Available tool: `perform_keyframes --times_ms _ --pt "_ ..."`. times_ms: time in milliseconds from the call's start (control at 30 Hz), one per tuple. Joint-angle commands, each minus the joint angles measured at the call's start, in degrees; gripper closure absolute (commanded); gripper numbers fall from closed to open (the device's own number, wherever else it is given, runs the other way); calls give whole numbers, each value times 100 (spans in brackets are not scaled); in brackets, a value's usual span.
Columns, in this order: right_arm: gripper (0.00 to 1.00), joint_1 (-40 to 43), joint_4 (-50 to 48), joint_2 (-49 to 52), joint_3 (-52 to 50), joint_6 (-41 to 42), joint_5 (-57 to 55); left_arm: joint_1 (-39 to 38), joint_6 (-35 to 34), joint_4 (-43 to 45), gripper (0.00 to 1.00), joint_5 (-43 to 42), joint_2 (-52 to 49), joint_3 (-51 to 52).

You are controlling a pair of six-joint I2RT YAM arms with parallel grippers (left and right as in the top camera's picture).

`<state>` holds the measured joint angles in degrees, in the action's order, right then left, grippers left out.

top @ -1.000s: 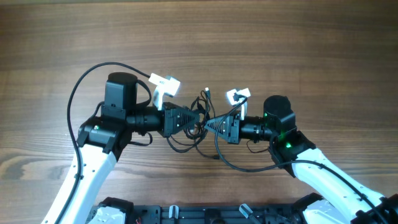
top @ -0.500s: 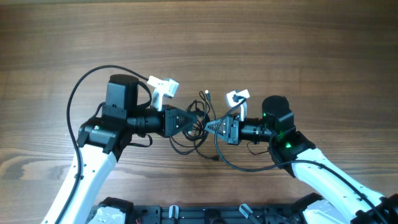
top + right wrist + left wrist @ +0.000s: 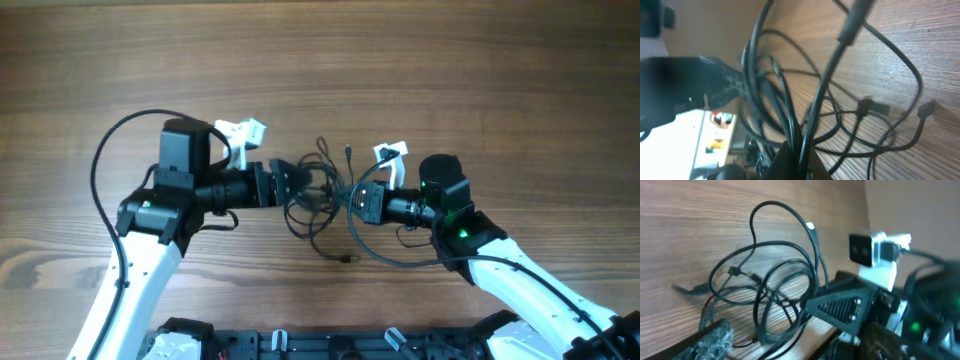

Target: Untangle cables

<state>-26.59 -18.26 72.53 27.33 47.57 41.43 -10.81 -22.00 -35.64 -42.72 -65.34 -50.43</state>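
I should next grab the cable's loops with my left gripper, opposite my right gripper, so the plug ends stay free to untangle.
The cables are thin black cords looped in a loose tangle on the wooden table, between my two grippers. One small plug lies toward the front, another plug points to the back. My left gripper stands open at the tangle's left side, holding nothing; in the left wrist view both of its fingers show, one on each side of the cables. My right gripper is shut on several strands at the tangle's right side. The right wrist view shows those cables running into my right gripper.
A thick black arm cable arcs behind the left arm, and another arm cable loops in front of the right gripper. White wrist cameras sit over each gripper. A black frame runs along the table's front edge.
My left gripper has opened, let go of the cables and drawn back to the left. The tangle has spread and shifted slightly. The right gripper stays shut on its strands.
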Motion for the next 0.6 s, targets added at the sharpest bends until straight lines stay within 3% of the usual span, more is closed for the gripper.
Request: perform_keyframes --times_ms 0,167,333,467,567 --pt "96 9 -74 39 -7 415 -166 -4 -1067 -20 24 212 68 -96" --pt "96 9 -76 39 -7 520 -160 -365 -1408 -138 34 382 68 -96" --pt "96 9 -81 39 -7 551 -160 -769 -2094 -365 32 1443 66 -96" --pt "96 2 -81 39 -7 557 -133 -1040 -1939 -389 34 2192 7 -96" --pt "96 2 -81 39 -7 564 -46 -1241 -1718 -387 42 2855 -144 -94"
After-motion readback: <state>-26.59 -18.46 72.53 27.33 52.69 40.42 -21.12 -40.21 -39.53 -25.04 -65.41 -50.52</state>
